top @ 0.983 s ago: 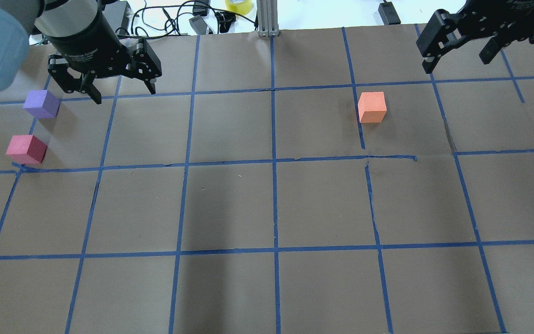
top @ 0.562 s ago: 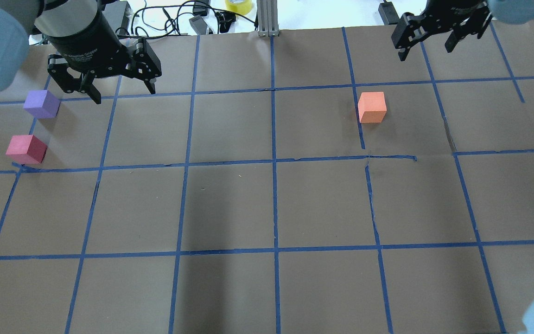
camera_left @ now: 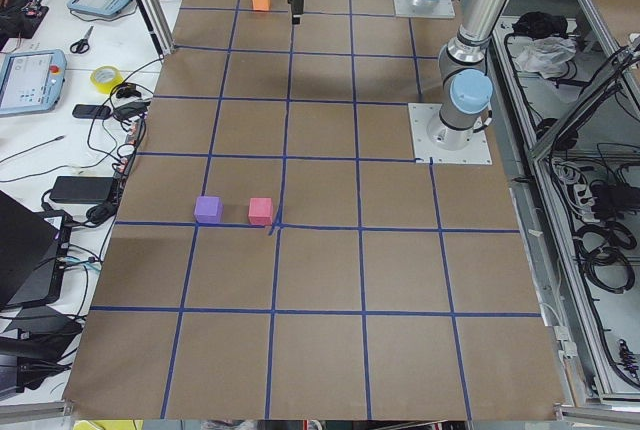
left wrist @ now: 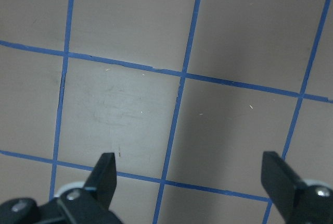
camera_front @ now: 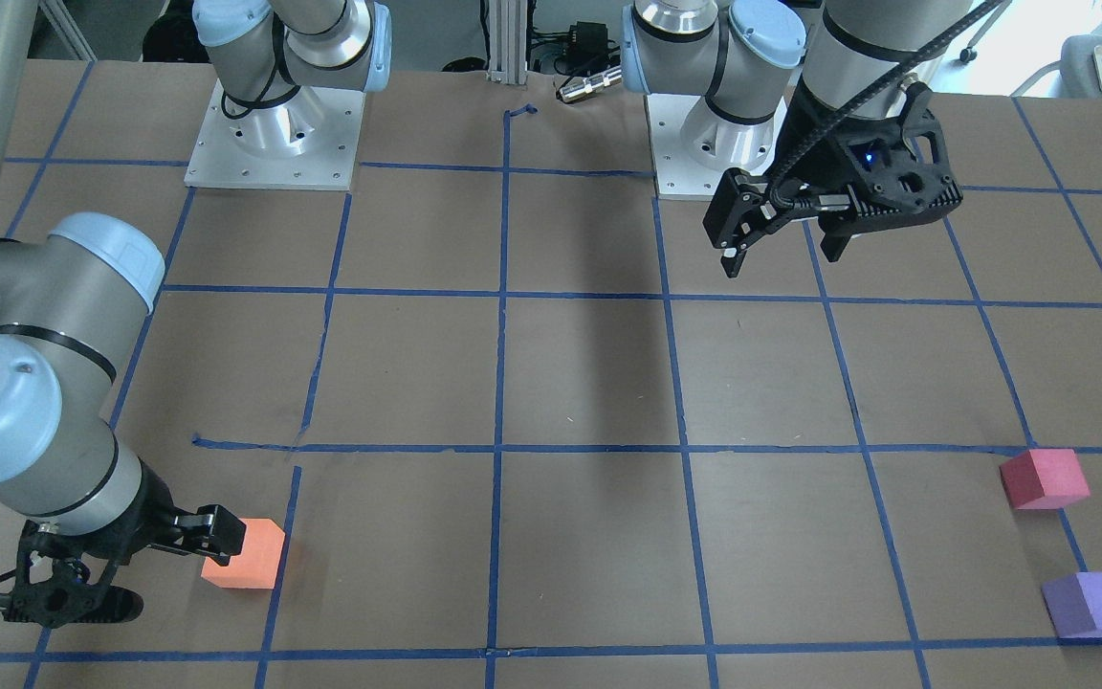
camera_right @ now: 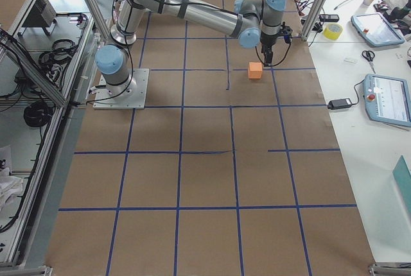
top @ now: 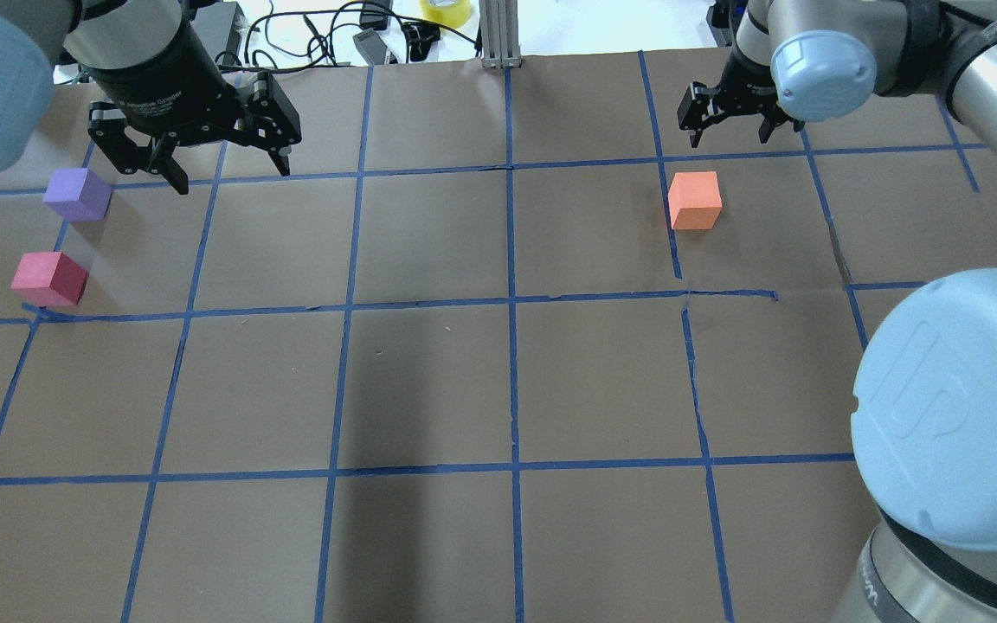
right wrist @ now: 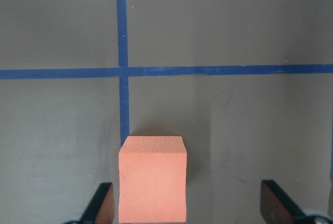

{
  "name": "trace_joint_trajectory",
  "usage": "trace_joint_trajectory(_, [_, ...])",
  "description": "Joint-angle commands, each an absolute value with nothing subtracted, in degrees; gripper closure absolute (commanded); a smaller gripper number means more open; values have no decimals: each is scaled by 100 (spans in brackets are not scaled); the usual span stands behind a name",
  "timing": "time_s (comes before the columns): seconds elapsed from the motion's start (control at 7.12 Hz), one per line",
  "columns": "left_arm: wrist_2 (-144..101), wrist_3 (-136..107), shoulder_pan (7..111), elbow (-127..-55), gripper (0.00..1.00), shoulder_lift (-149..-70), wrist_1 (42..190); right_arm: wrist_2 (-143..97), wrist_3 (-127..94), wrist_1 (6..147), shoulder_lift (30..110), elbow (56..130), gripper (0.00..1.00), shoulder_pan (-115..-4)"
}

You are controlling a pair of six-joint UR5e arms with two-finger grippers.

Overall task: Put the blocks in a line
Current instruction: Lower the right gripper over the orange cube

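Note:
The robot's right gripper should start the line, so it should next grab the orange block (top: 694, 200) by its opposite sides.
The orange block (top: 694, 200) sits on the brown gridded table, right of centre at the far side. My right gripper (top: 730, 137) is open and hovers just beyond it. In the right wrist view the orange block (right wrist: 152, 179) lies between the fingers, close to the left finger (right wrist: 101, 206). The purple block (top: 77, 194) and the pinkish-red block (top: 49, 279) sit close together at the far left. My left gripper (top: 230, 173) is open and empty, raised to the right of the purple block.
Cables, a yellow tape roll (top: 447, 10) and an aluminium post (top: 498, 35) lie along the table's far edge. My right arm's elbow (top: 957, 415) fills the lower right of the overhead view. The arm bases (camera_front: 274, 134) stand at the robot's side.
My right gripper has swung left from the far right corner to just beyond the orange block. The left arm and all three blocks have not moved.

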State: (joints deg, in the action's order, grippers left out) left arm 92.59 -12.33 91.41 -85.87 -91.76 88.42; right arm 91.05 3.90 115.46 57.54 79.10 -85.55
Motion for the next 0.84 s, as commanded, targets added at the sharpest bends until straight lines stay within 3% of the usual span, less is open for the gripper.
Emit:
trace_joint_trajectory(0.0, [9229, -1239, 9141, -8587, 0, -9176, 8842, 9009, 247, 11715, 5389, 7910, 0, -8691])
trace_joint_trajectory(0.56, [9246, -1231, 9141, -8587, 0, -9176, 8842, 9079, 299, 11716, 5256, 8146, 2, -8728])
trace_joint_trajectory(0.7, [9246, -1230, 9141, -8587, 0, -9176, 8842, 9036, 316, 11968, 5212, 8261, 29, -8728])
